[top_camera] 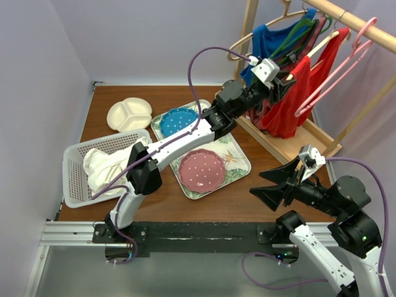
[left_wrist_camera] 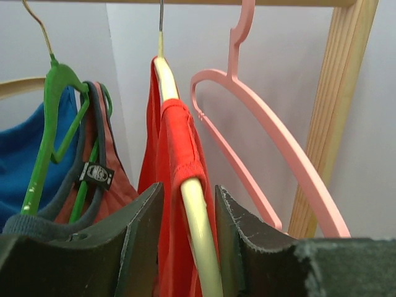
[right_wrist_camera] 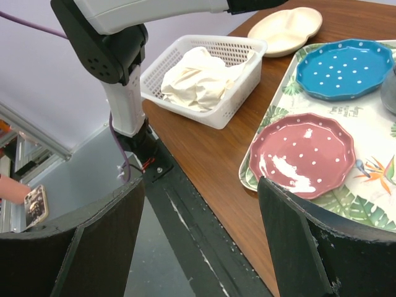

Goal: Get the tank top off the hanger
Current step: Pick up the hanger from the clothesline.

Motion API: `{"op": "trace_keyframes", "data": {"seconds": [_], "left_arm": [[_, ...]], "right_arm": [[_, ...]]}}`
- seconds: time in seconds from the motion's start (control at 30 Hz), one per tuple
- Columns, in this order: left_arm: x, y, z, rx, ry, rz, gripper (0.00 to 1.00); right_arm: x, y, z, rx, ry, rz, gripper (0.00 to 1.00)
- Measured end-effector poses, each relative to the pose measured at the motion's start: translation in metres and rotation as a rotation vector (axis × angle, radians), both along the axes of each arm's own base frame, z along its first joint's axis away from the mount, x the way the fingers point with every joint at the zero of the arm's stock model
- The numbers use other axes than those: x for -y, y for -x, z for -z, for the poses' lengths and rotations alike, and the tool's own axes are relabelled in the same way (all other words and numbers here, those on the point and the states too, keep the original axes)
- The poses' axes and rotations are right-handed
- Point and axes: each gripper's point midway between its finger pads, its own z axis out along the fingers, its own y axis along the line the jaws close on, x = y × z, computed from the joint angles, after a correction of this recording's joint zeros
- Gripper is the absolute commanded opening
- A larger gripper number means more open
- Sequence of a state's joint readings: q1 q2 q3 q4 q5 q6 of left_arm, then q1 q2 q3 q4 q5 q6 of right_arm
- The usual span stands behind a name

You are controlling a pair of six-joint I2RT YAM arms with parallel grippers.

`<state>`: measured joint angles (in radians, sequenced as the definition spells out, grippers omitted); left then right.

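Note:
My left gripper is to grab the cream hanger's bare arm end (top_camera: 289, 77) (left_wrist_camera: 200, 226) beyond the strap next. This will lift the hanger off the bar and leave its hook end free.
The red tank top (top_camera: 288, 102) hangs on a cream hanger (top_camera: 322, 42) from the wooden rail. In the left wrist view its strap (left_wrist_camera: 176, 136) wraps the cream hanger arm (left_wrist_camera: 198, 229). My left gripper (top_camera: 286, 83) reaches up to the garment's shoulder. Its jaws (left_wrist_camera: 189, 187) straddle the strap and hanger arm, open, with a gap showing on the left side. My right gripper (top_camera: 267, 184) hovers well above the table's near right edge, open (right_wrist_camera: 201, 182) with nothing between its fingers.
An empty pink hanger (top_camera: 337, 68) hangs right of the tank top. Left of it hang a blue garment (top_camera: 266, 37) and a green hanger (left_wrist_camera: 52, 124). On the table are a leaf-print tray (top_camera: 238, 164) with plates, a white basket (top_camera: 74, 179) and a cream divided plate (top_camera: 130, 114).

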<state>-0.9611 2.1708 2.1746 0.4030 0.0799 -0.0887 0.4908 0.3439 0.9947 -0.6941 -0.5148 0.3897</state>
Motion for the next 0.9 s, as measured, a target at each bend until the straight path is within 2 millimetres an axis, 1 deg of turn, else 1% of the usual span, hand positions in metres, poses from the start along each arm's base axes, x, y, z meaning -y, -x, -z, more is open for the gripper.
{"op": "trace_keyframes", "data": {"seconds": [0.07,0.17,0.27,0.3,0.37,0.4,0.47,0.9], "left_arm": [[0.000,-0.002,-0.005,0.008,0.008,-0.003,0.42],[0.002,-0.007,-0.005,0.008,0.009,-0.008,0.41],[0.006,-0.013,0.002,0.004,0.003,-0.013,0.33],[0.007,-0.015,0.006,-0.001,0.001,-0.013,0.20],[0.011,-0.018,0.014,-0.012,-0.005,-0.013,0.05],[0.012,-0.021,0.018,-0.017,-0.006,-0.024,0.00],[0.013,-0.025,0.021,-0.015,-0.006,-0.027,0.00],[0.008,-0.029,0.013,-0.002,0.065,-0.068,0.00]], "right_arm": [[0.000,0.000,0.000,-0.002,0.000,0.000,0.77],[0.000,0.000,0.000,-0.005,-0.001,0.001,0.77],[0.000,0.000,0.000,-0.006,-0.003,0.000,0.77],[0.000,0.000,0.000,-0.007,-0.004,0.000,0.77],[0.000,0.000,0.000,-0.010,-0.005,0.001,0.77],[0.000,0.000,0.000,-0.010,-0.005,0.001,0.77],[0.000,0.000,0.000,-0.010,-0.005,0.001,0.77],[-0.001,-0.001,0.000,-0.009,-0.007,0.001,0.77]]}}
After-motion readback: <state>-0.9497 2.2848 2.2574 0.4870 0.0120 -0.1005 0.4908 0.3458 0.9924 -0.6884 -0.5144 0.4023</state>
